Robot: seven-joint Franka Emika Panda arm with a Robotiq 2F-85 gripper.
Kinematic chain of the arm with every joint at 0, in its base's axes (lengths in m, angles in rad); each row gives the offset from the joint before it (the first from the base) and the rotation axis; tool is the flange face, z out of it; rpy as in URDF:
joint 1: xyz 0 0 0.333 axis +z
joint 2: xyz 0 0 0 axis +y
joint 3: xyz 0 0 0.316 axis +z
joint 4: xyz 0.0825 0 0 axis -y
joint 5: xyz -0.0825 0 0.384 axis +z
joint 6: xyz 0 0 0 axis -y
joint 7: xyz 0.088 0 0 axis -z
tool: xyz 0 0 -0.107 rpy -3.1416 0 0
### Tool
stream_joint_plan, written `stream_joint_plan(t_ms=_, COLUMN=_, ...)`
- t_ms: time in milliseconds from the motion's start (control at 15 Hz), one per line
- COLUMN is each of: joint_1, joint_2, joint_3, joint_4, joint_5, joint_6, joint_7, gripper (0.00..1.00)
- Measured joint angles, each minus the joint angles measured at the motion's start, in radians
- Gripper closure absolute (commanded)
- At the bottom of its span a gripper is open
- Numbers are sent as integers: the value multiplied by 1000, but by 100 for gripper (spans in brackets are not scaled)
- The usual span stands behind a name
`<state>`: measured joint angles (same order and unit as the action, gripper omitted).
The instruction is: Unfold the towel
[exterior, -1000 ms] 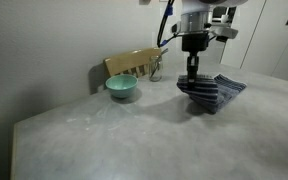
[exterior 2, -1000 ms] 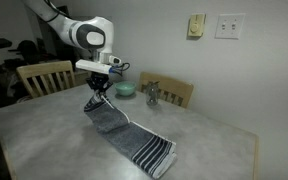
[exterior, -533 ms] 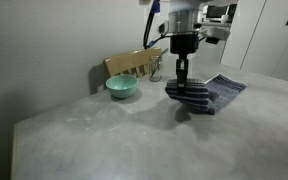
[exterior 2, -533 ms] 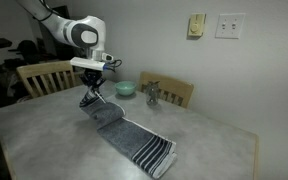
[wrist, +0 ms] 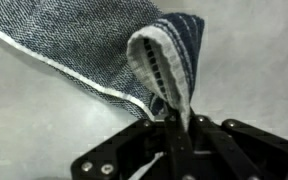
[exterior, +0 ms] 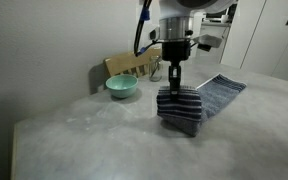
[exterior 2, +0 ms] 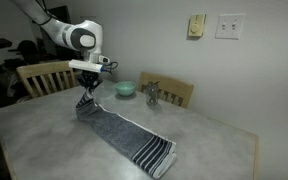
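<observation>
The striped end of the towel hangs just above flat, empty table and the rest of the towel is stretched out, so my gripper should open its fingers.
The towel (exterior: 199,100) is slate blue-grey with pale stripes near its ends. It lies stretched out on the grey table in both exterior views (exterior 2: 134,145). My gripper (exterior: 174,82) is shut on one striped end and holds it lifted a little above the table, so that end hangs down. In an exterior view the gripper (exterior 2: 86,95) is at the towel's far end. The wrist view shows the pinched striped end (wrist: 169,60) between my fingers (wrist: 177,118), with the rest of the cloth spread behind.
A teal bowl (exterior: 122,87) sits near the table's back edge, also seen in an exterior view (exterior 2: 126,88). Wooden chairs (exterior 2: 44,75) (exterior 2: 172,93) stand around the table. A small clear glass jar (exterior 2: 152,95) stands by the bowl.
My gripper has moved along the table with the towel end in it, drawing the cloth out longer and flatter.
</observation>
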<state>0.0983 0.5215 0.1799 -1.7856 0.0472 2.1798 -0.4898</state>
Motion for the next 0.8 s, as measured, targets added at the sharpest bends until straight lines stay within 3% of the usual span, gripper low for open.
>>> stream_joint_plan(t_ms=200, joint_1=2, joint_2=13, joint_3=0, joint_4=11, joint_5=-4, joint_6=0, joint_7=0, gripper=98)
stream_joint_plan(t_ms=267, joint_1=2, joint_2=15, joint_3=0, joint_4=13, joint_5=-6, joint_6=0, joint_7=0, gripper=73)
stream_joint_plan(t_ms=800, joint_1=17, joint_2=15, joint_3=36, joint_4=13, joint_5=-25, joint_6=-34, joint_7=-26, gripper=17)
